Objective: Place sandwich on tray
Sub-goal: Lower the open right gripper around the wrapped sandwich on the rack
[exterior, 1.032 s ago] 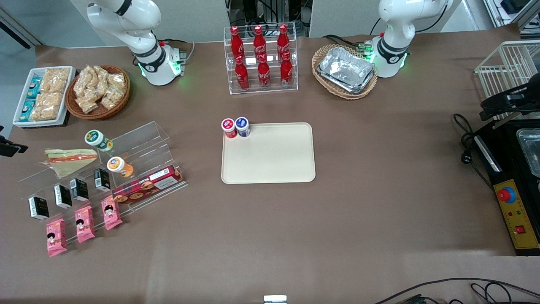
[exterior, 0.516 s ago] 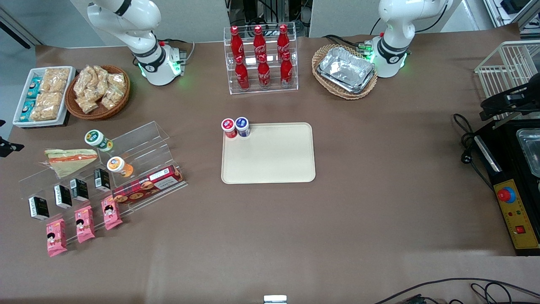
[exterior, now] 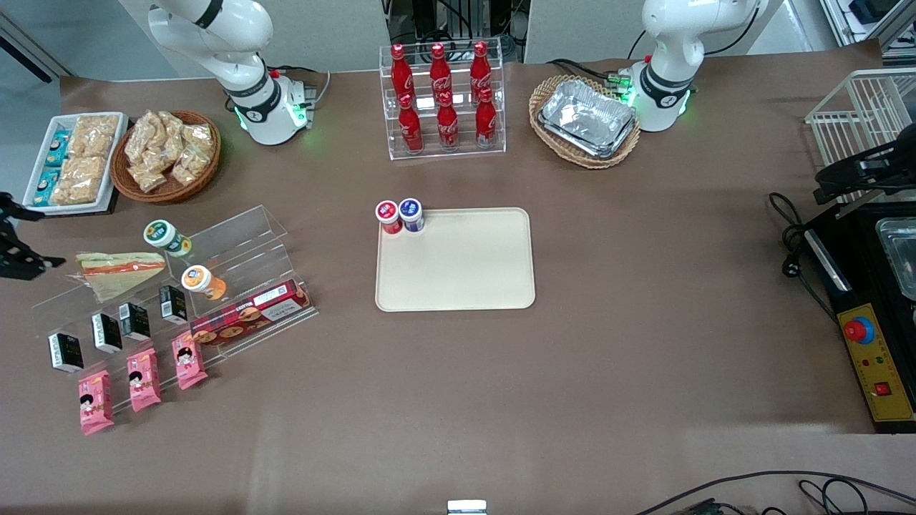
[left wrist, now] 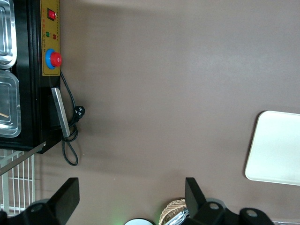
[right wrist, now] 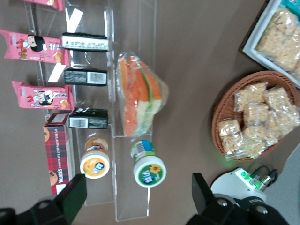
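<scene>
Next, the gripper grabs the sandwich by its short crust edge to place it on the cream-beige tray.
The sandwich is a clear-wrapped wedge with orange and green filling. It lies on the top step of a clear acrylic stand toward the working arm's end of the table, and it also shows in the right wrist view. The cream-beige tray lies flat at the table's middle, bare but for a blue-lidded cup at one corner; part of its rim shows in the left wrist view. My gripper hangs beside the stand, above the table, open and empty. Its fingers stand wide apart.
On the stand are a green-lidded cup, an orange-lidded cup, black cartons, pink packets and a cookie box. A snack basket and a white snack tray stand nearby. A red-lidded cup touches the tray's corner.
My gripper has come farther into the front view at the working arm's end of the table, nearer the stand and the sandwich. Nothing on the table has moved.
</scene>
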Robot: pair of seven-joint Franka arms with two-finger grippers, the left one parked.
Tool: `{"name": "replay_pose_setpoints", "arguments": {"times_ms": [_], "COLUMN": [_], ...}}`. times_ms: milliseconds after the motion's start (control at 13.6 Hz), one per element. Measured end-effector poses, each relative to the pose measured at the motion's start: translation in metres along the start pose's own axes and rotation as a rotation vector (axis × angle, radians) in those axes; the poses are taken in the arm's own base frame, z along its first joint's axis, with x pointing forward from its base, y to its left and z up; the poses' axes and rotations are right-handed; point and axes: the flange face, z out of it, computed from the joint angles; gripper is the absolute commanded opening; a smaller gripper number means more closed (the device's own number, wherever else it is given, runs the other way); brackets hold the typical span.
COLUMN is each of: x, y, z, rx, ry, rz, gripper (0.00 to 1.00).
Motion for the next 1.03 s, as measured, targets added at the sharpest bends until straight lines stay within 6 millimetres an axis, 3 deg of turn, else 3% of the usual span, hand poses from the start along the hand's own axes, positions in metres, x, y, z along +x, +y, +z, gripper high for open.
{"name": "replay_pose_setpoints", "arguments": {"times_ms": [295,1032], "x": [-0.005,0.011], "y": [-0.025,-0.016], "z": [0.032,0.090], "rx": [0.022,-0.018], "ry": [0.037,0.015], "rz": [0.006,0.032], "gripper": [1.00,1.00]}}
